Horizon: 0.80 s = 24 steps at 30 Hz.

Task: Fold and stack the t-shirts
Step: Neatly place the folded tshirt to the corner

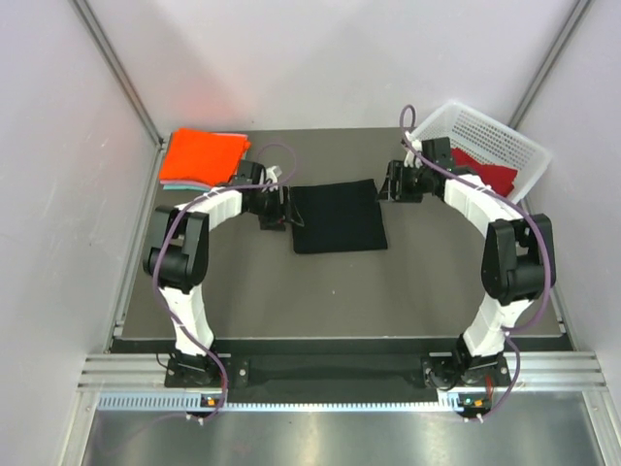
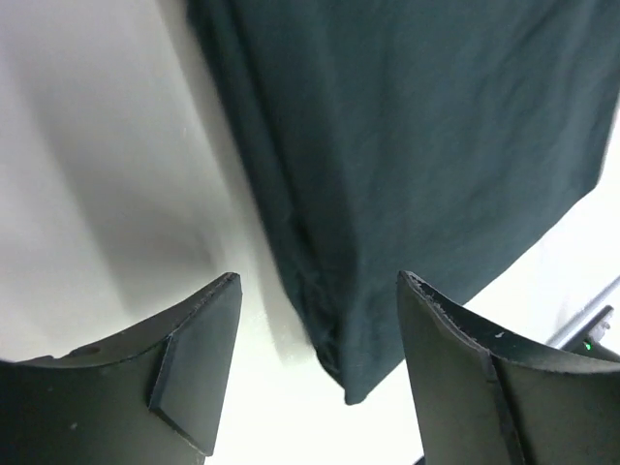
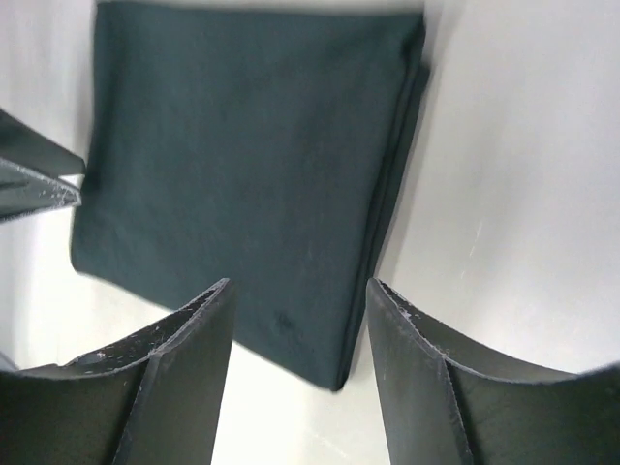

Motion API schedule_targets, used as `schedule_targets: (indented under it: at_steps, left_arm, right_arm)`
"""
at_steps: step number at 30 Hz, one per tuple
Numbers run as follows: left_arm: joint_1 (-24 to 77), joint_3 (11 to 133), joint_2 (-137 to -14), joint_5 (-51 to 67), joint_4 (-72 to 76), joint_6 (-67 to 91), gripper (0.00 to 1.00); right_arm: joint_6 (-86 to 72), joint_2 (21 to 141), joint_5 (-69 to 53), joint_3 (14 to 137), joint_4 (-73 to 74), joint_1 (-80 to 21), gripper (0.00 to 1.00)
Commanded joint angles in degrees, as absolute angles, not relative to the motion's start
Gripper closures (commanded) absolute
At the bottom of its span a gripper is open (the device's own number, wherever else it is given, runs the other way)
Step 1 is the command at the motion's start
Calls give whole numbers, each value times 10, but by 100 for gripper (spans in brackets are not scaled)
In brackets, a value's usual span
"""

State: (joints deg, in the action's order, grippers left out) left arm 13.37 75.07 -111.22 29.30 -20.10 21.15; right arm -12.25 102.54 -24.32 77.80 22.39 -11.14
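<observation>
My left gripper next grabs the folded black t-shirt by its side edge nearest the orange t-shirt, pinching the layers together to stack it still folded.
A folded black t-shirt lies flat as a neat rectangle in the middle of the dark table. My left gripper is at its left edge and my right gripper at its far right corner. In the left wrist view the left gripper is open above a corner of the black cloth, not touching it. The right gripper is open too, over the shirt's folded edge. A folded orange t-shirt rests on a pale teal one at the far left. A dark red t-shirt lies in the basket.
The white mesh basket stands tilted at the far right corner, just behind the right arm. Pale walls close in the table on three sides. A finger of the left gripper shows at the left edge of the right wrist view.
</observation>
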Motion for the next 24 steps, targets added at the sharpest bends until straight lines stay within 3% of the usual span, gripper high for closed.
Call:
schedule_targets:
  at_steps: [1, 14, 19, 22, 24]
  left_arm:
    - [133, 738, -1123, 324, -128, 219, 30]
    - [149, 751, -1194, 277, -97, 259, 46]
    - [153, 772, -1207, 267, -121, 270, 74]
    - [155, 827, -1199, 233, -174, 251, 100]
    - [155, 885, -1188, 190, -245, 222, 100]
  right_arm:
    - [-128, 1002, -267, 734, 183, -117, 43]
    - [-141, 966, -276, 685, 157, -118, 43]
    - [-155, 952, -285, 669, 142, -119, 43]
    - [-163, 934, -294, 654, 135, -120, 43]
    - [-166, 926, -298, 645, 134, -121, 43]
